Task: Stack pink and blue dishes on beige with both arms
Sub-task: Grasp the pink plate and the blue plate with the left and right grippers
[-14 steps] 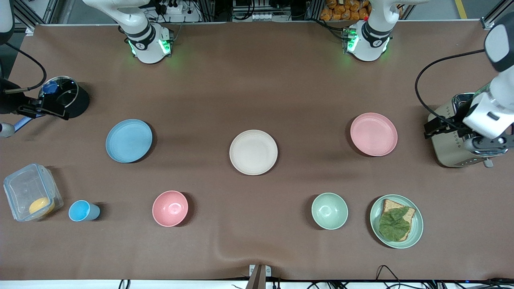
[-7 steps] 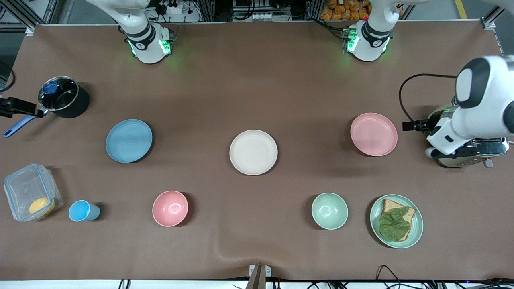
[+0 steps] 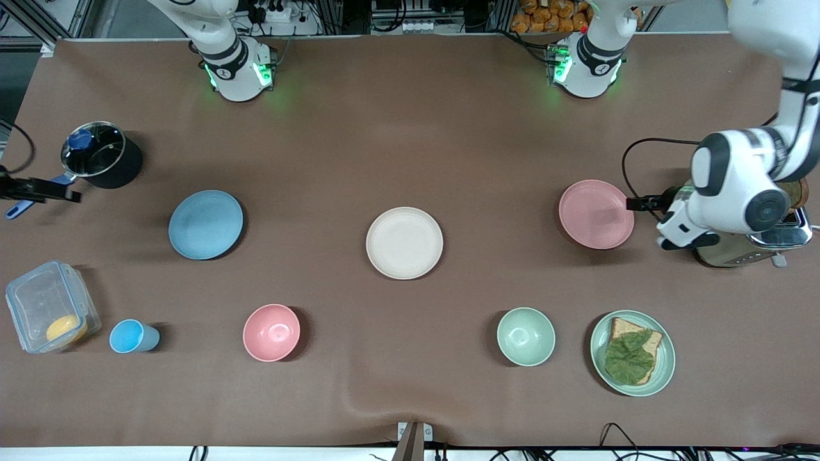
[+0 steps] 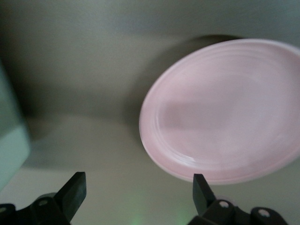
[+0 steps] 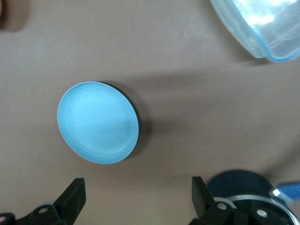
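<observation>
My right gripper grabs the light blue plate (image 3: 205, 224) by its rim next, to stack it on the cream-beige plate.
The cream-beige plate (image 3: 404, 242) lies bare at the table's middle. The light blue plate (image 3: 205, 224) (image 5: 98, 122) lies toward the right arm's end, the pale pink plate (image 3: 596, 214) (image 4: 225, 112) toward the left arm's end. My left gripper (image 3: 640, 203) (image 4: 138, 194) hangs open beside the pink plate's rim, between the plate and the toaster, with nothing between its fingers. My right gripper (image 3: 64, 192) (image 5: 136, 194) is open and empty at the table's end next to the black pot, well apart from the blue plate.
A toaster (image 3: 749, 246) stands under the left arm. The black pot (image 3: 101, 157) and a clear container (image 3: 51, 307) sit at the right arm's end. Nearer the front camera stand a blue cup (image 3: 131, 337), a pink bowl (image 3: 271, 332), a green bowl (image 3: 526, 336) and a green plate with bread and lettuce (image 3: 633, 353).
The left arm swung from over the toaster toward the pink plate, bringing its gripper to the rim. The right gripper drew off the pot toward the table's end. No plate moved.
</observation>
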{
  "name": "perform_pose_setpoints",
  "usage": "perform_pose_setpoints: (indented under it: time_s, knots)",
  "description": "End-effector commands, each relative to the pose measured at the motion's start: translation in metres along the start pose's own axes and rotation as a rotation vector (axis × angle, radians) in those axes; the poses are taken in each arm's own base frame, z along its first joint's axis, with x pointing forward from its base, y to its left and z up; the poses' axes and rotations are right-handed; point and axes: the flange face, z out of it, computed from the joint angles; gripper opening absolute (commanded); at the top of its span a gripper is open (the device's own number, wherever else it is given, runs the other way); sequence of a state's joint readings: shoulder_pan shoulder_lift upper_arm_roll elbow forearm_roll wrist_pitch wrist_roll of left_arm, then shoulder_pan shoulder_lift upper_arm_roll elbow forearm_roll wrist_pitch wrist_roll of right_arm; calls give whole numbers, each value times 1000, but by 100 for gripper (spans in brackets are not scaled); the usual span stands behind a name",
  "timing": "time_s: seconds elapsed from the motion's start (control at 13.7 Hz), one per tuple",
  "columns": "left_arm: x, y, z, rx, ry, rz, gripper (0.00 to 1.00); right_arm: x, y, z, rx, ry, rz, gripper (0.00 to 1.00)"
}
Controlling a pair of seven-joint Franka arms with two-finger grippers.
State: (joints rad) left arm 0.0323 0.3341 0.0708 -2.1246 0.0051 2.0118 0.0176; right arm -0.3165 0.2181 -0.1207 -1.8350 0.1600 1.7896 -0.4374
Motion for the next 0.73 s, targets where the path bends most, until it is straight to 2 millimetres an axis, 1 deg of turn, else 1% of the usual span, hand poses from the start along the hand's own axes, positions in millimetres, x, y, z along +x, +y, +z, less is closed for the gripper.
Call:
perform_pose_setpoints:
  time_s: [0.0,0.07,0.15,0.22,0.37,0.44,0.58,0.66]
  knots:
    - [6,-42,32,-144,11,47,100,19,12,58,66,-8,-33,100]
    - [8,-48,37,-207,21,65,100,26,17,82,110,-24,-25,100]
    - [8,-46,38,-229,25,64,100,31,18,104,151,-39,-12,100]
    - [8,-42,37,-230,25,69,100,36,16,117,155,-41,-14,100]
    - [11,-45,44,-233,16,65,100,42,14,137,160,-65,-24,100]
    - [13,-45,48,-234,11,64,98,44,11,148,163,-81,-28,100]
    - [21,-39,54,-222,22,73,89,46,9,168,174,-116,-29,100]
    - [23,-40,59,-222,20,75,81,46,10,177,178,-130,-28,100]
